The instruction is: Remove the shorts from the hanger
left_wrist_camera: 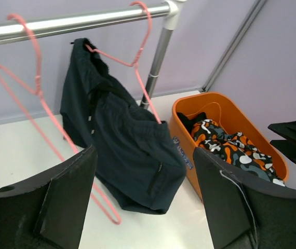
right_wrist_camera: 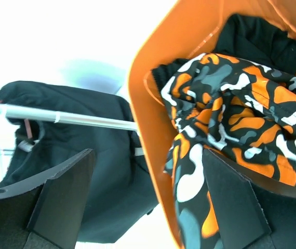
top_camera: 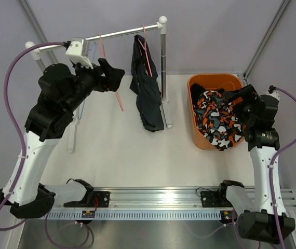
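Note:
I will use my left gripper to grab the pink hanger by its neck below the hook [top_camera: 145,46] [left_wrist_camera: 137,59]. The shorts then stay free to remove, and the hook stays free to rehang.
A pair of black shorts [top_camera: 147,96] hangs limp from a pink hanger [top_camera: 147,49] on the silver rail [top_camera: 122,33]; the left wrist view shows them [left_wrist_camera: 132,150] ahead of my fingers. A second pink hanger [top_camera: 118,96] hangs bare beside them. My left gripper [top_camera: 118,72] is open, left of the hanging shorts and apart from them. The camouflage shorts [top_camera: 220,120] lie in the orange bin [top_camera: 193,91], spilling over its near rim, on top of another black pair [right_wrist_camera: 257,36]. My right gripper [top_camera: 232,97] hovers open over the bin, holding nothing.
The rack's upright post [top_camera: 163,57] stands between the hanging shorts and the bin. Its base bars [top_camera: 166,116] rest on the white table. Grey walls close in behind and on both sides. An aluminium rail [top_camera: 158,197] carries both arm bases at the near edge.

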`<state>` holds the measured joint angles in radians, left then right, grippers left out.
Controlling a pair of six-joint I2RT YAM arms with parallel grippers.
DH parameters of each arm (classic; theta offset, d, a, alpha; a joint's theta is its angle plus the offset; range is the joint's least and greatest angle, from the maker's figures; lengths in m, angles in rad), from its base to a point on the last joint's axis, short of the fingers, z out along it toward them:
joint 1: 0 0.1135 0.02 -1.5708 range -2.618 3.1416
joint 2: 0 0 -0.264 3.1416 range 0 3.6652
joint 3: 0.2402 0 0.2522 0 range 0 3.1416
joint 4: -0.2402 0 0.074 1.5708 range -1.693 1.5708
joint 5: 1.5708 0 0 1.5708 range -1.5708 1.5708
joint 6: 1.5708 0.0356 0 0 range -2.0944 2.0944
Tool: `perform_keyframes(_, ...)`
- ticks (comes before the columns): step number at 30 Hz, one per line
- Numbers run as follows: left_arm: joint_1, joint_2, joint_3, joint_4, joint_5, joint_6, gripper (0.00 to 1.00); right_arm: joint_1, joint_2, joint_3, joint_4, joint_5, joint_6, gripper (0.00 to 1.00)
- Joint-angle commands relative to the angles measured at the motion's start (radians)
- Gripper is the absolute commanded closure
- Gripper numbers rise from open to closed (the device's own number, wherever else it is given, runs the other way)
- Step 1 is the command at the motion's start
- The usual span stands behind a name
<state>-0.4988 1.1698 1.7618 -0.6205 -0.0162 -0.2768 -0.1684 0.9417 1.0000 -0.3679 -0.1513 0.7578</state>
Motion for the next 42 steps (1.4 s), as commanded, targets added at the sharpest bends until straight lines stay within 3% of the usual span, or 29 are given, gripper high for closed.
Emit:
perform_keyframes(1, -0.096, 0.101, 0.065, 0.031, -0.106, 0.024, 0.21, 0.003, -0.07, 0.046, -0.063, -0.016, -0.028, 0.06)
perform_keyframes(6, -0.168, 0.25, 0.154, 0.094, -0.261, 0.018, 0.21, 0.001, -0.201, 0.011, -0.075, -0.102, 0.0, 0.06)
perform_keyframes(14, -0.173, 0.562, 0.335, 0.205, -0.546, 0.014, 0.2, 0.001, -0.326, 0.04, -0.201, -0.143, -0.045, 0.05)
perform_keyframes(18, -0.17, 0.706, 0.535, 0.211, -0.654, 0.065, 0.18, 0.001, -0.385, 0.037, -0.238, -0.149, -0.049, 0.05)
perform_keyframes(24, -0.116, 0.797, 0.627, 0.209, -0.604, 0.027, 0.19, 0.001, -0.414, 0.035, -0.286, -0.137, -0.08, 0.05)
perform_keyframes(33, -0.078, 0.826, 0.571, 0.237, -0.538, -0.007, 0.24, 0.001, -0.411, 0.019, -0.264, -0.148, -0.072, 0.05)
perform_keyframes(42, -0.075, 0.864, 0.581, 0.222, -0.482, -0.025, 0.4, 0.001, -0.412, -0.027, -0.24, -0.145, -0.072, 0.05)
